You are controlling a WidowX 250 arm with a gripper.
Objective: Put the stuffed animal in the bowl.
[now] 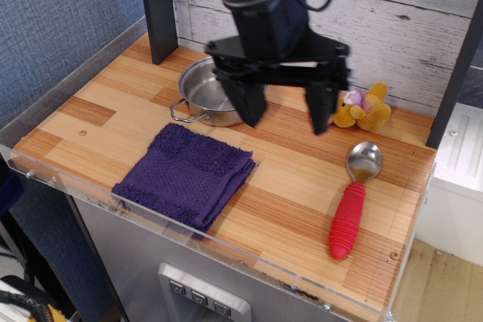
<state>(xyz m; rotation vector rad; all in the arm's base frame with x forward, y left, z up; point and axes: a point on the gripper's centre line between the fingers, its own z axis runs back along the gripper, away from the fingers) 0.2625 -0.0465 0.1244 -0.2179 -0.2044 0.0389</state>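
Note:
My gripper grabs the stuffed animal around its plush body (pixel 367 111) next, to put the stuffed animal in the bowl (pixel 207 94).
The stuffed animal (pixel 364 108), mustard-yellow with a pink and pale purple face, lies on the wooden table at the back right near the wall. The bowl (pixel 207 94), a shiny steel pan with wire loop handles, sits at the back middle, partly hidden behind my left finger. My gripper (pixel 285 118) hangs open and empty above the table between the bowl and the stuffed animal. Its right finger (pixel 320 109) is just left of the toy, apart from it.
A folded purple towel (pixel 186 173) lies at the front left. A spoon with a red handle (pixel 352 203) lies at the front right. A dark post (pixel 157 7) stands at the back left. A clear raised lip edges the table front.

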